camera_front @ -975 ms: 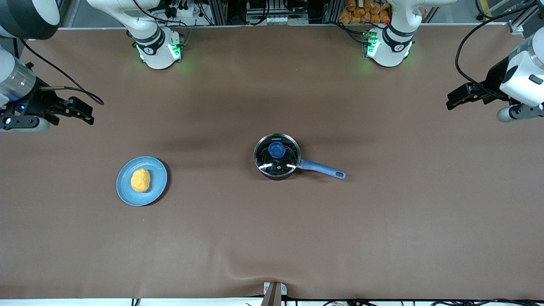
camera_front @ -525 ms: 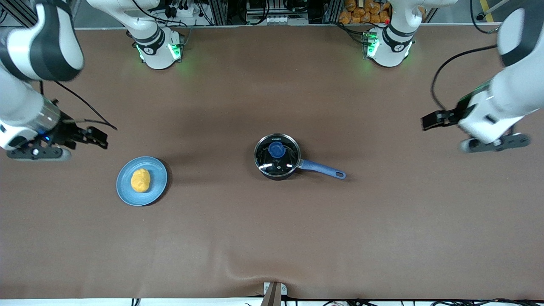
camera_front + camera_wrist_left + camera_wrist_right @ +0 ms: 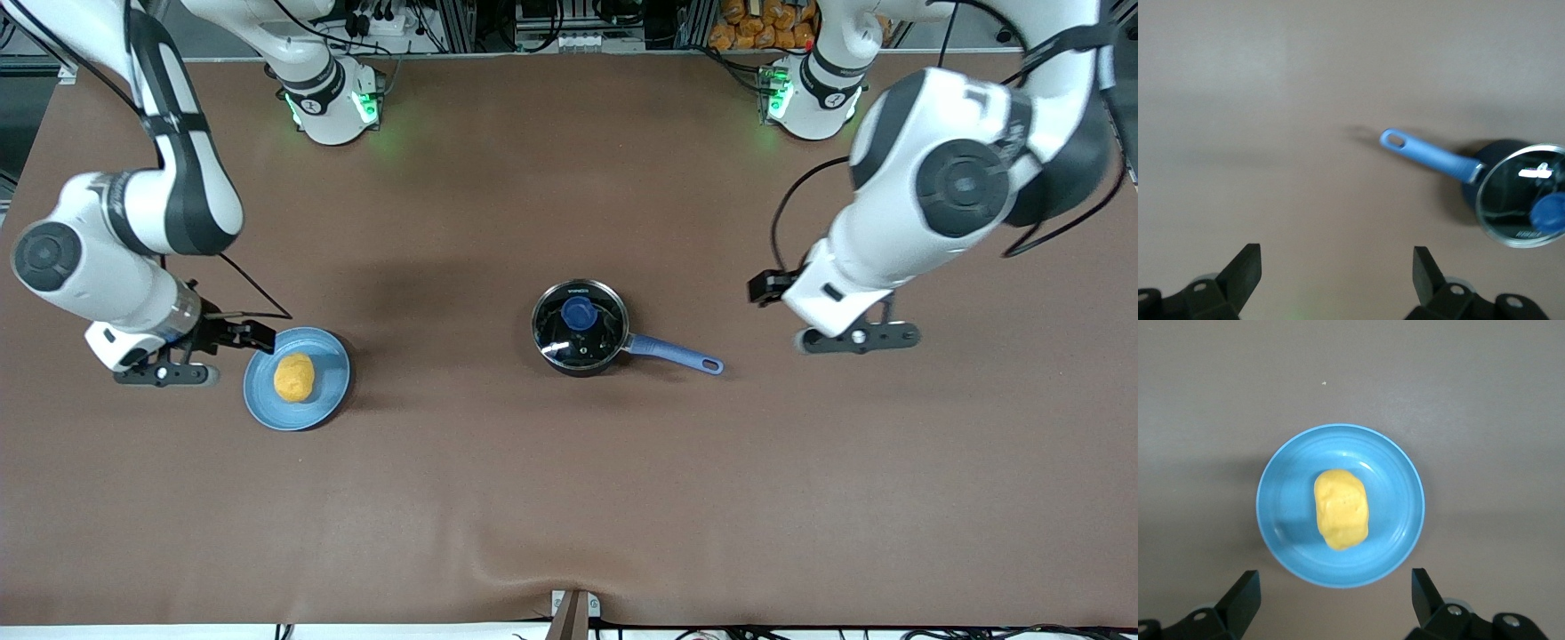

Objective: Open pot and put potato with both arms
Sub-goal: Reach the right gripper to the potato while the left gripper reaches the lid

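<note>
I next need to grab the yellow potato's long sides with my right gripper, for the black pot.
The black pot stands mid-table with its glass lid and blue knob on; its blue handle points toward the left arm's end. The left wrist view also shows the pot and the handle. The yellow-orange potato lies on a light-blue plate toward the right arm's end. My left gripper is open and empty, over bare table past the handle tip; it shows in its own view. My right gripper is open and empty, at the plate's edge. The right wrist view shows the gripper, the potato and the plate.
Both arm bases stand at the table's edge farthest from the front camera. A small bracket sits at the nearest edge, with a crease in the brown cover above it. Brown table surface surrounds pot and plate.
Both arms have swung in from the table's ends. The right gripper has come to the plate's edge, the left gripper toward the pot's handle. Pot, lid, plate and potato have not moved.
</note>
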Available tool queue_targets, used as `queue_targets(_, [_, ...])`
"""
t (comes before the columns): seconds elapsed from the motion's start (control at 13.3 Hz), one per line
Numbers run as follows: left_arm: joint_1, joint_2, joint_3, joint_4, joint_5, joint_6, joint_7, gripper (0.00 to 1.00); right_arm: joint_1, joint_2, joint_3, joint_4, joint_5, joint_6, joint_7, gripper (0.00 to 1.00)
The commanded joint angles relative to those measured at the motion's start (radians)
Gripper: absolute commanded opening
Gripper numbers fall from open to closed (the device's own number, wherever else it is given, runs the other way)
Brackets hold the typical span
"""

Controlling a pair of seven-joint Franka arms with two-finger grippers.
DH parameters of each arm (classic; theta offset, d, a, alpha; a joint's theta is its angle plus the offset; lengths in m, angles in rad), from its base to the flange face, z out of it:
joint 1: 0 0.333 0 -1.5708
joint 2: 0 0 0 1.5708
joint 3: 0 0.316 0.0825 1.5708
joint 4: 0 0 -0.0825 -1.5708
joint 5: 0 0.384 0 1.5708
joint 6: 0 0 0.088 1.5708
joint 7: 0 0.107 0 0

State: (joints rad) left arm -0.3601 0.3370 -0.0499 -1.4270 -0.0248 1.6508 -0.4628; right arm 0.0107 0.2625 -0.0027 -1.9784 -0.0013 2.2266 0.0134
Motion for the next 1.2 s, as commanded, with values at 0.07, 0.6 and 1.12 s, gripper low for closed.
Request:
queue_targets(0.07, [-0.072,0.074,0.010,0.037,-0.020,0.107,-0.051,1.00,-0.014,0.090,0.007,-0.023,0.015,0.106,0.005,1.00])
queue_targets(0.6, [-0.246,0.174,0.015,0.039,-0.018,0.280,-0.258,1.00,-0.020,0.253,0.009,-0.033,0.058,0.309,0.005,1.00])
queue_targets(1.12, [-0.286,0.249,0.010,0.039,-0.021,0.375,-0.643,1.00,-0.015,0.274,0.007,-0.023,0.067,0.312,0.005,0.29])
